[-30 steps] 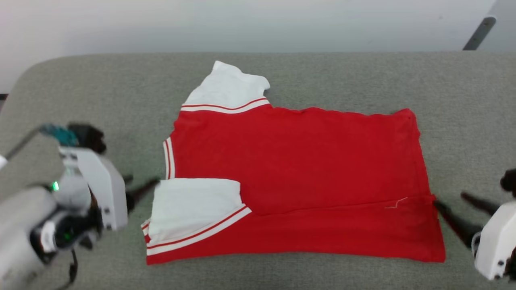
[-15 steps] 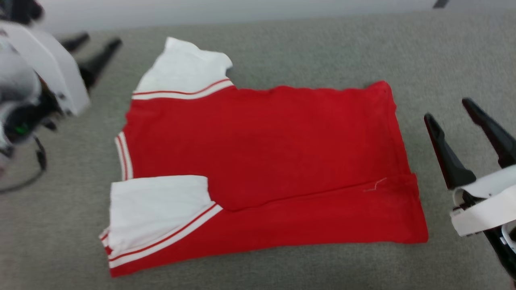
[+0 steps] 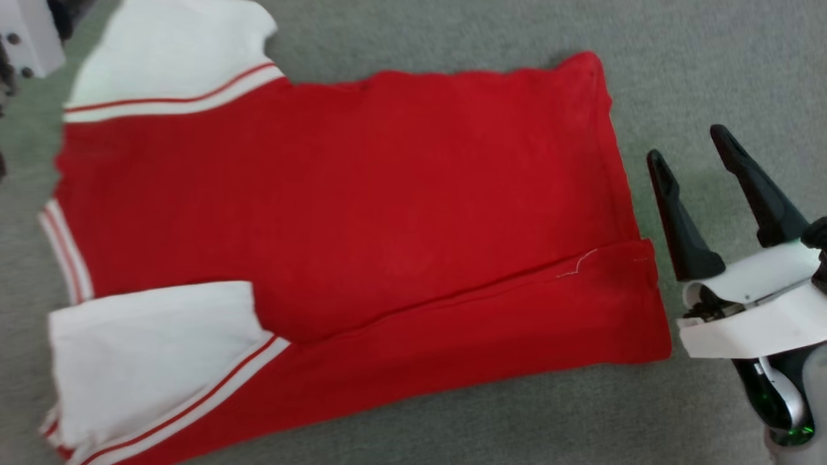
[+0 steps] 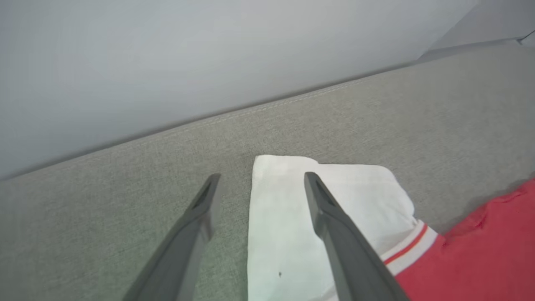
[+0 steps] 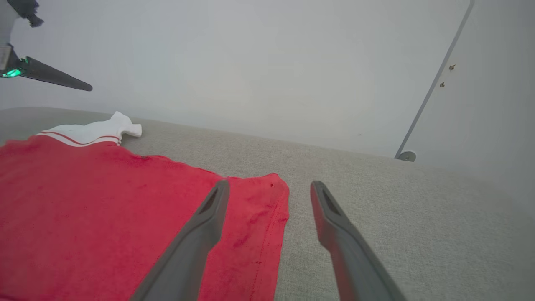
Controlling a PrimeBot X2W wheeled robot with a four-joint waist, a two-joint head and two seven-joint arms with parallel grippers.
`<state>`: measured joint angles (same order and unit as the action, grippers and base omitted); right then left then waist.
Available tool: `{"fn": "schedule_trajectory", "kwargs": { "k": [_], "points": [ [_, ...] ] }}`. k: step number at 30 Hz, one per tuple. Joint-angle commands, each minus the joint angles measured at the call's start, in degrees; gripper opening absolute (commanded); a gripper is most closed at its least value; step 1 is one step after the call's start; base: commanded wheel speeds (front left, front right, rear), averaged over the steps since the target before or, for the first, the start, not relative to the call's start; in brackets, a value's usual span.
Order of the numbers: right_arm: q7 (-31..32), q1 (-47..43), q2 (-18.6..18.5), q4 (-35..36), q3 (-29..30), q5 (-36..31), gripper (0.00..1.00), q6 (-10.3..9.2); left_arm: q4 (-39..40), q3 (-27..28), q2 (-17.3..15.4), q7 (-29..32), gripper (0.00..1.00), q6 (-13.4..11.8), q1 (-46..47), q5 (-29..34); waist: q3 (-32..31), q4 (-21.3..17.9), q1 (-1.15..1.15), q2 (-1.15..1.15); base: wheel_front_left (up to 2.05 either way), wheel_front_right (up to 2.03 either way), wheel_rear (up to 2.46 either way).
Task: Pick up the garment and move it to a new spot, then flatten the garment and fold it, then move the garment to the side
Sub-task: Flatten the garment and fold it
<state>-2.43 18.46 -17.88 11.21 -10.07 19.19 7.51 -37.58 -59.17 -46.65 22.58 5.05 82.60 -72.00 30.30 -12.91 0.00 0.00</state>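
The garment's red body is folded over on its near side but still unfolded on its far side, so the robot's left gripper needs to pick up the garment next by the edge of its far white sleeve.
The garment (image 3: pixel 355 194), red with white red-striped sleeves, lies spread on the grey cushion (image 3: pixel 711 64). Its near edge is folded over, and the near sleeve (image 3: pixel 148 349) lies on the body. My right gripper (image 3: pixel 688 147) is open just right of the hem. In the right wrist view the right gripper (image 5: pixel 271 184) hovers by the garment's far right corner (image 5: pixel 267 200). My left gripper (image 4: pixel 262 177) is open above the far white sleeve (image 4: pixel 284 234), holding nothing. Its white housing (image 3: pixel 19 26) sits at the head view's top left.
A pale wall (image 5: pixel 250 62) rises right behind the cushion's far edge (image 4: pixel 292 96). A door frame line with a small round stop (image 5: pixel 406 156) is at the far right. Bare grey fabric (image 5: pixel 418 234) stretches right of the garment.
The head camera has dipped and closed in. Both grippers, still open, left the garment's near corners: the left went to the far sleeve, the right up along the right hem.
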Motion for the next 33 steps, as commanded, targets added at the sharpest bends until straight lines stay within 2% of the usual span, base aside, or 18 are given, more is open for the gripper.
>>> {"fn": "schedule_trajectory", "kwargs": {
  "k": [1, 7, 12, 13, 15, 17, 19, 25, 26, 27, 28, 33],
  "points": [
    [-0.8, 1.5, 0.7, -0.3, -0.7, 0.4, 1.00, -0.04, -1.9, -0.4, 0.0, 1.5, 1.00, 0.3, 1.3, 0.3, 6.1, -5.0, 0.00, 0.00, 0.00, 0.00, 0.00],
    [-2.6, 3.2, 1.6, -1.7, -2.5, 0.8, 1.00, -0.04, -7.0, -2.0, 0.4, 6.4, 1.00, 0.7, 4.3, 1.6, 8.3, -6.9, 0.00, 0.00, 0.00, 0.00, 0.00],
    [-3.3, 3.8, 2.2, -3.0, -2.9, 1.6, 1.00, -0.04, -10.9, -2.4, 2.0, 11.1, 1.00, 0.1, 3.9, -0.4, 8.7, -7.7, 0.00, 0.00, 0.00, 0.00, 0.00],
    [-3.3, 4.0, 2.1, -3.1, -2.9, 1.5, 1.00, -0.04, -11.4, -2.6, 2.5, 12.5, 0.89, 0.1, 3.6, -0.7, 8.8, -7.8, 0.00, 0.00, 0.00, 0.00, 0.00],
    [-3.6, 4.3, 2.0, -3.5, -2.5, 1.8, 1.00, -0.04, -12.1, -2.8, 3.8, 14.8, 0.56, 0.0, 3.2, -1.9, 8.8, -7.8, 0.00, 0.00, 0.00, 0.00, 0.00],
    [-3.5, 4.4, 1.8, -3.8, -2.3, 2.0, 1.00, -0.04, -12.6, -3.6, 4.9, 18.1, 0.38, -0.2, 2.5, -2.4, 8.7, -7.7, 0.00, 0.00, 0.00, 0.00, 0.00],
    [-3.0, 4.5, 2.0, -4.0, -2.1, 2.4, 1.00, -0.04, -13.2, -3.7, 5.7, 21.2, 0.37, -1.3, 1.6, -3.7, 8.6, -7.6, 0.00, 0.00, 0.00, 0.00, 0.00],
    [-1.7, 4.6, 1.9, -4.2, -2.0, 3.0, 1.00, -0.04, -13.7, -5.0, 6.1, 31.8, 0.46, -5.0, 0.1, -5.5, 8.2, -7.5, 0.00, 0.00, 0.00, 0.00, 0.00],
    [-1.6, 4.7, 1.8, -4.0, -1.9, 2.9, 1.00, -0.04, -13.4, -5.6, 6.0, 33.0, 0.39, -5.3, -0.1, -5.1, 8.2, -7.5, 0.00, 0.00, 0.00, 0.00, 0.00],
    [-1.2, 4.8, 1.7, -3.9, -1.8, 3.0, 1.00, -0.04, -12.9, -5.6, 6.0, 33.8, 0.03, -5.1, -0.1, -5.2, 8.2, -7.4, 0.00, 0.00, 0.00, 0.00, 0.00],
    [-1.2, 4.8, 1.8, -3.7, -1.7, 3.1, 1.00, -0.04, -12.6, -5.1, 6.1, 33.7, 0.00, -5.5, -0.3, -6.0, 8.3, -7.4, 0.00, 0.00, 0.00, 0.00, 0.00],
    [0.4, 5.5, 1.6, -2.6, -1.4, 3.9, 1.00, -0.04, -10.7, -4.5, 5.9, 31.2, 0.00, -6.6, -0.3, -6.6, 8.4, -7.2, 0.00, 0.00, 0.00, 0.00, 0.00]
  ]
}}
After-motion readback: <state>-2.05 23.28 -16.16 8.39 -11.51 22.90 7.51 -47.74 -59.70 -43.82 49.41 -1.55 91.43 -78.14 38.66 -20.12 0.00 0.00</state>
